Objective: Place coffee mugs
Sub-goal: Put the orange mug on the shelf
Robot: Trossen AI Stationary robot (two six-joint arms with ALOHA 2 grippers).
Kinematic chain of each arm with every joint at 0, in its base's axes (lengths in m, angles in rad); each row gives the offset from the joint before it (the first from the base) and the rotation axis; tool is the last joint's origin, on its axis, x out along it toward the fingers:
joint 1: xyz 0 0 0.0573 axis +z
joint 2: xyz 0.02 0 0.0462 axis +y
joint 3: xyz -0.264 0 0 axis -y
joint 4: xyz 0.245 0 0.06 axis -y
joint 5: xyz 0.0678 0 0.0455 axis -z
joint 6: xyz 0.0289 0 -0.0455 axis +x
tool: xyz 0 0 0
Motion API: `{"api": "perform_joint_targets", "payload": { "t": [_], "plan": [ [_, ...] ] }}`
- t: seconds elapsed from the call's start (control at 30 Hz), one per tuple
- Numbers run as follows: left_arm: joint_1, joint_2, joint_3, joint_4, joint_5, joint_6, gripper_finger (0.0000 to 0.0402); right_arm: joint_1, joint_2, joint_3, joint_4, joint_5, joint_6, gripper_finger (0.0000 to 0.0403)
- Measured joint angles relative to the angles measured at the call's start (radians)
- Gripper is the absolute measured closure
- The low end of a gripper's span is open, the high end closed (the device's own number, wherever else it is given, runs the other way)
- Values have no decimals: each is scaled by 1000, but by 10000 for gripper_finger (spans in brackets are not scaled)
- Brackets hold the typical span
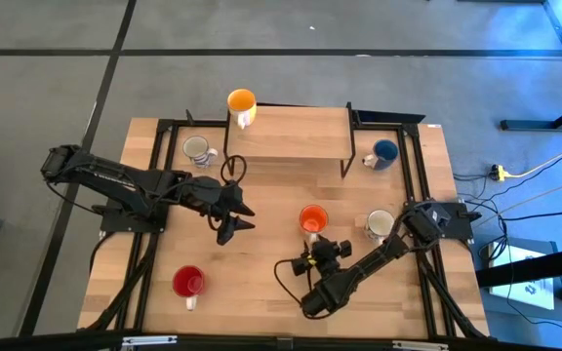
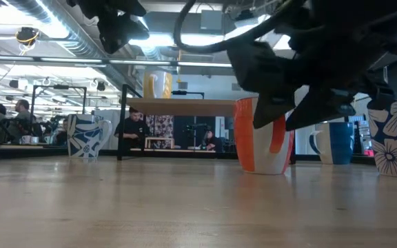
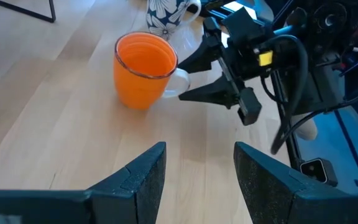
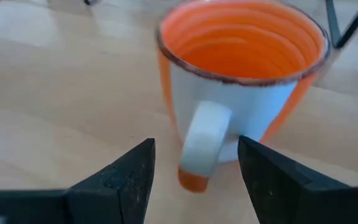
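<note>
I need to close my right gripper on the white handle [image 4: 202, 143] now. My right gripper's fingers are on either side of the handle, below the orange mug's rim.
The orange mug [image 1: 312, 218] [image 4: 241, 68] stands upright on the table, its white handle [image 4: 204, 137] pointing at my right gripper [image 1: 312, 241] [image 4: 194, 163]. That gripper is open, one finger on each side of the handle, with a gap showing at both. My left gripper [image 1: 243, 220] [image 3: 199, 168] is open above the table's middle, left of the orange mug [image 3: 145, 62]. The yellow mug [image 1: 241, 100] sits on the wooden riser [image 1: 291, 132]. A blue-patterned white mug [image 1: 196, 149], dark blue mug [image 1: 384, 152], flowered white mug [image 1: 380, 224] and red mug [image 1: 188, 282] stand on the table.
The riser's black legs [image 1: 347, 161] stand at the table's far middle. A black frame [image 1: 413, 185] runs along the table's sides. The flowered mug stands just right of the orange one. Bare wood lies between the red mug and my right arm [image 1: 359, 268].
</note>
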Motion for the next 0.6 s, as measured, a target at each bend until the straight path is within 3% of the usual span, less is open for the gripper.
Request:
{"api": "perform_joint_targets", "payload": {
  "t": [0.1,0.37,0.6],
  "plan": [
    [0,0,0,-12,0,0,218,-6,0,0,0,-32,0,221],
    [1,0,0,-19,0,1,218,-3,0,0,-9,-21,-5,368],
    [1,0,0,-19,0,1,218,-3,-4,0,-14,-18,-30,369]
  ]
}}
